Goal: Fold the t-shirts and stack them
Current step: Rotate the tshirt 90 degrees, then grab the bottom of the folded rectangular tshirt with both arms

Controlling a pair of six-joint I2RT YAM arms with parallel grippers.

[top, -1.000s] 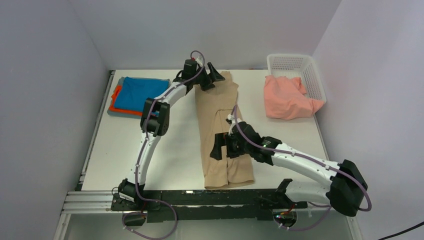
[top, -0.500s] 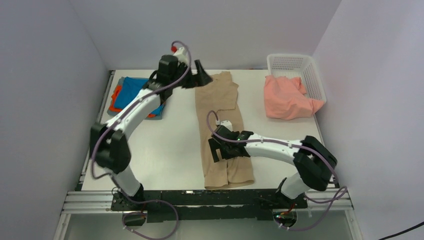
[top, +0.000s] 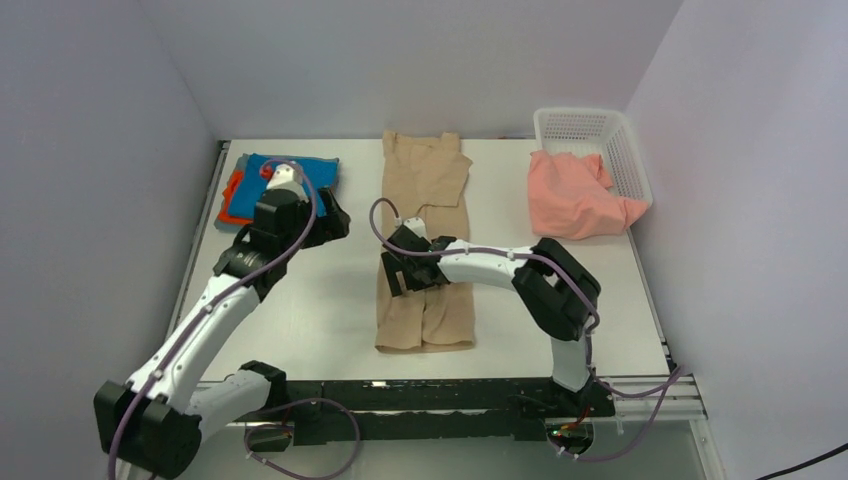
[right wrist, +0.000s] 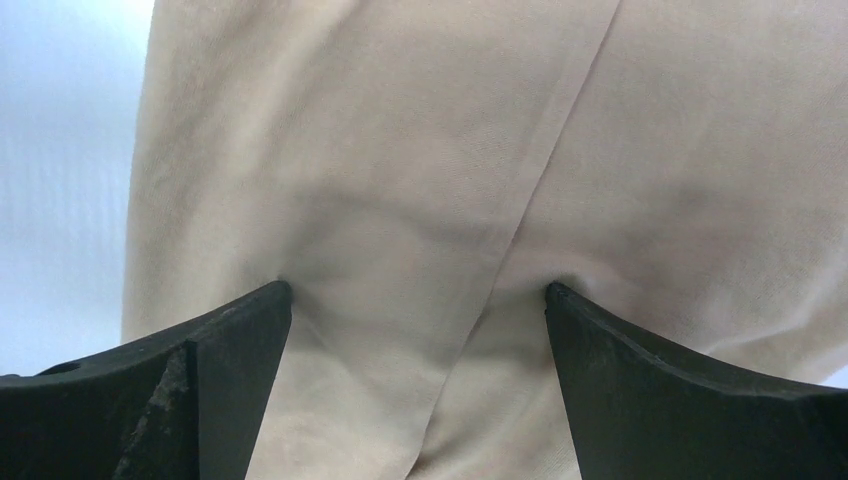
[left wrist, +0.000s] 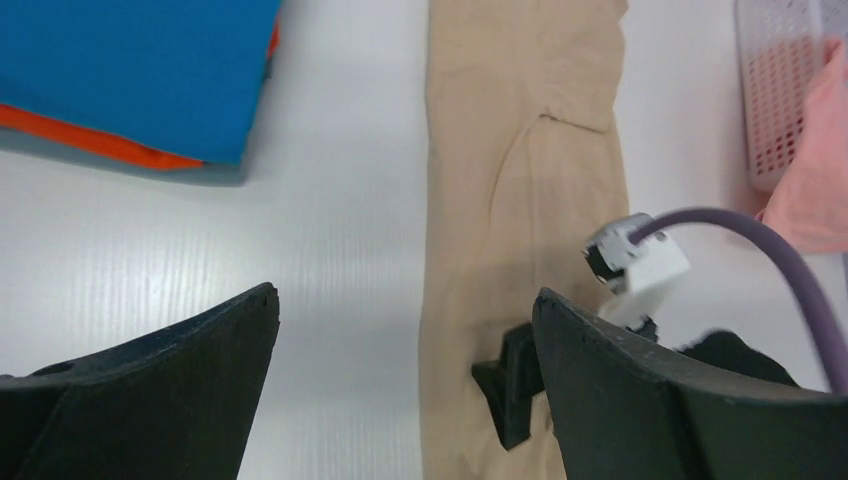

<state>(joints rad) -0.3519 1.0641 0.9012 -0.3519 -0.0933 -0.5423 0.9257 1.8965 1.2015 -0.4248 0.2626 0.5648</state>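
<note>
The robot's right gripper should next grip the tan-beige t-shirt by its near corner on the basket side, so that it can fold the near end of the t-shirt over.
The tan-beige t-shirt (top: 424, 240) lies on the table as a long narrow strip running from far to near. My right gripper (top: 398, 275) is open, both fingertips pressed down on its cloth (right wrist: 420, 180) near the left edge of the strip. My left gripper (top: 335, 222) is open and empty, above bare table between the strip (left wrist: 520, 200) and the stack. The stack at the far left has the bright blue t-shirt (top: 290, 180) on top, the orange one (top: 232, 195) under it and the grey one (left wrist: 225, 175) lowest. The salmon-pink t-shirt (top: 575, 195) spills out of the basket.
The white lattice basket (top: 590, 128) stands at the far right, against the wall; it shows in the left wrist view (left wrist: 775, 100) too. Walls close off the left, back and right. The right arm's elbow (top: 565, 290) stands over the table to the right of the tan strip.
My left gripper has left the tan shirt's far end and pulled back toward the near left. My right gripper has moved left on the tan shirt, and the strip has shifted left with it.
</note>
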